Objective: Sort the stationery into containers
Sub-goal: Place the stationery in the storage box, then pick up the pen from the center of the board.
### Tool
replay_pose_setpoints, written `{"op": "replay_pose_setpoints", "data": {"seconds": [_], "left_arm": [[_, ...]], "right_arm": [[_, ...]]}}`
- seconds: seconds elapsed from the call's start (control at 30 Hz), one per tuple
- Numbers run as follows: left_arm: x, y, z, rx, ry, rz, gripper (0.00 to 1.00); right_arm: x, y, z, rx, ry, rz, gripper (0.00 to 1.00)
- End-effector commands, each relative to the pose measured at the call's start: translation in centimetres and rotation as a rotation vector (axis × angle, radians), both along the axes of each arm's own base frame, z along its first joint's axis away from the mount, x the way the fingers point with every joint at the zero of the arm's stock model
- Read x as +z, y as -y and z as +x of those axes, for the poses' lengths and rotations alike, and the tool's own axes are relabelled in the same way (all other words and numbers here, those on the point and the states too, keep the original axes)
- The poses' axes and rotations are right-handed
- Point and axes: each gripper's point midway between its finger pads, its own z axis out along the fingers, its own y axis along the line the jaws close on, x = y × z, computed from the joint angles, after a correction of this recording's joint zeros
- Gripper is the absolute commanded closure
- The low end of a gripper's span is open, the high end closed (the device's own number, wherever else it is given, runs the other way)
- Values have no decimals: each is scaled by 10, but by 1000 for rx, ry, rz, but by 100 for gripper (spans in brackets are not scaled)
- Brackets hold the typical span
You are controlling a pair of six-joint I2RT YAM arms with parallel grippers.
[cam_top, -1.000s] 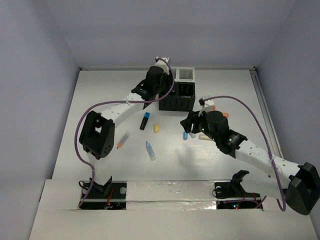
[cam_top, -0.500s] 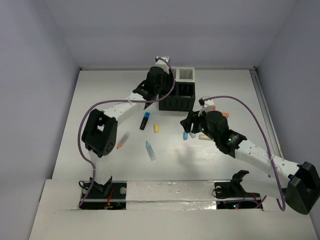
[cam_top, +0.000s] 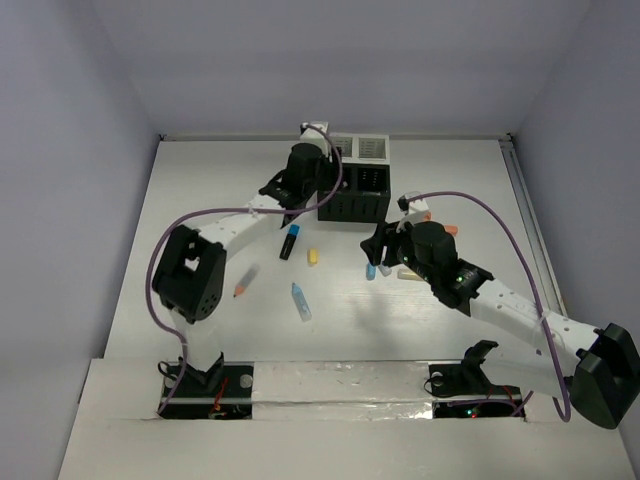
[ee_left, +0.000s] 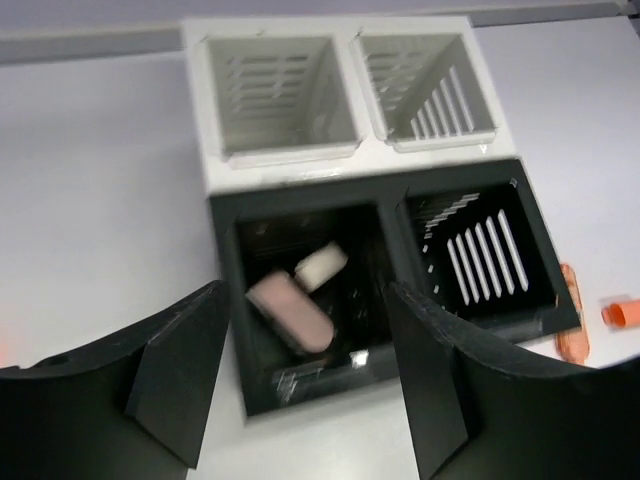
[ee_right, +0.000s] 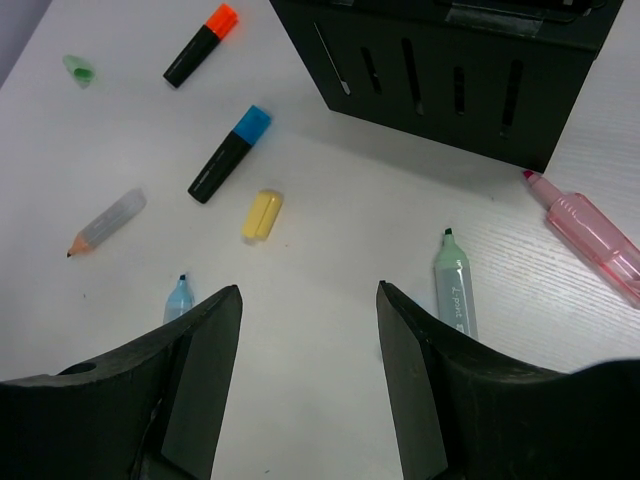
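My left gripper needs to take the black marker by its orange cap next, so that I can sort it into the organizer's white part [ee_left: 287,95].
The organizer has a black part [cam_top: 352,195] and a white part [cam_top: 368,148]. In the left wrist view its black part [ee_left: 390,300] holds a pink eraser [ee_left: 290,312] and a white eraser [ee_left: 321,266] in one compartment; the white part [ee_left: 290,165] looks empty. My left gripper [ee_left: 305,287] is open above that black compartment [cam_top: 318,182]. My right gripper [ee_right: 309,288] is open and empty over bare table [cam_top: 385,250]. Around it lie a teal highlighter [ee_right: 455,288], pink highlighter [ee_right: 590,236], yellow piece [ee_right: 261,215], blue-capped marker [ee_right: 230,152], orange-capped marker [ee_right: 200,45], pencil [ee_right: 105,221] and blue highlighter [ee_right: 178,298].
A small green cap [ee_right: 80,70] lies far left in the right wrist view. An orange-pink highlighter [ee_left: 571,326] and an orange cap [ee_left: 620,312] lie right of the organizer. In the top view the pencil [cam_top: 245,281] and blue highlighter [cam_top: 301,301] lie towards the near left.
My left wrist has shifted slightly to the left beside the organizer. The right arm has not moved.
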Motion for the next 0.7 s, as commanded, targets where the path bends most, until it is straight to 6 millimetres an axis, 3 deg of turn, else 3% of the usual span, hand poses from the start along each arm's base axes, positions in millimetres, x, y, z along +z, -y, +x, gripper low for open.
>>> {"op": "replay_pose_setpoints", "data": {"seconds": [0.0,0.03,0.07,0.1,0.13,0.17,0.2,0.3,0.43,0.47,0.5,0.53,0.57,0.6,0.67], "left_arm": [[58,-31,-25,86,100,-97,40],[71,-42,-35,113,124,-119,40],[65,-50,-42,131,113,-118,40],[35,-61,-54,156,60,-94,40],[40,-72,-63,185,70,-102,40],[30,-79,-70,198,55,-96,41],[3,-92,-80,230,-1,-69,41],[-16,-124,-86,319,-44,-42,40],[-26,-158,-61,358,-87,63,35],[-42,-163,-53,365,-119,109,34],[-36,-173,-40,385,-118,126,33],[-43,-176,-34,384,-131,153,33],[-63,-180,-26,380,-168,213,33],[-58,-187,-15,399,-161,223,33],[-75,-191,-2,389,-180,256,33]], "right_arm": [[14,0,3,-13,49,33,37],[15,1,3,-14,54,37,37],[15,1,2,-13,53,38,37],[16,1,2,-12,54,42,37],[18,1,1,-11,57,47,37],[19,1,1,-10,60,50,37],[18,0,0,-6,57,51,37],[20,-2,-1,5,57,62,37],[19,-4,-1,11,50,63,37],[19,-4,-1,12,51,62,37],[19,-3,-1,12,52,63,37],[20,-3,-1,11,56,63,37],[20,-3,-2,12,57,67,37],[20,-3,-2,12,57,67,37],[19,-3,-2,12,54,62,37]]}}
